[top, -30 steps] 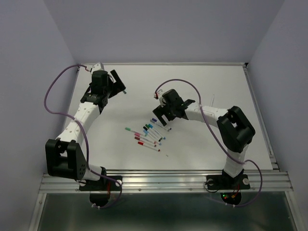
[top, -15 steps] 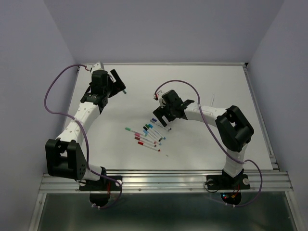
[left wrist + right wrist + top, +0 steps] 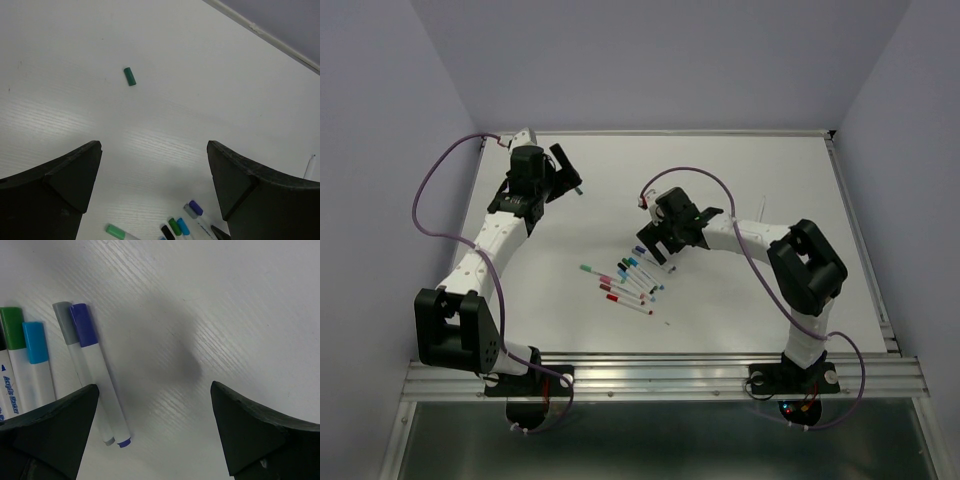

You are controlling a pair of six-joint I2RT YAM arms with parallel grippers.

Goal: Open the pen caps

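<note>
I need to reach the purple-capped pen with my right gripper and grab its white body [image 3: 106, 388]. That leaves the cap free for my left gripper to open.
Several thin white pens [image 3: 625, 280] with coloured caps lie fanned out mid-table. My right gripper [image 3: 661, 247] hovers open and empty over their upper right end. In the right wrist view [image 3: 154, 386] a purple-capped pen [image 3: 95, 375] and a grey-capped pen [image 3: 75, 360] lie next to the left finger, with blue [image 3: 35, 342] and green [image 3: 11, 322] caps further left. My left gripper [image 3: 564, 172] is open and empty at the far left. A loose dark green cap [image 3: 130, 76] lies on the table ahead of it [image 3: 154, 146]; it also shows in the top view [image 3: 579, 190].
The left wrist view shows capped pen ends at its bottom edge: light green [image 3: 116, 231], black, green, blue, grey and purple [image 3: 196, 206]. A thin white stick-like thing [image 3: 309, 167] lies apart at the right. A raised metal rim [image 3: 680, 132] borders the table.
My right gripper has shifted slightly left, towards the pens. The left arm, the pens and the loose cap have not moved.
</note>
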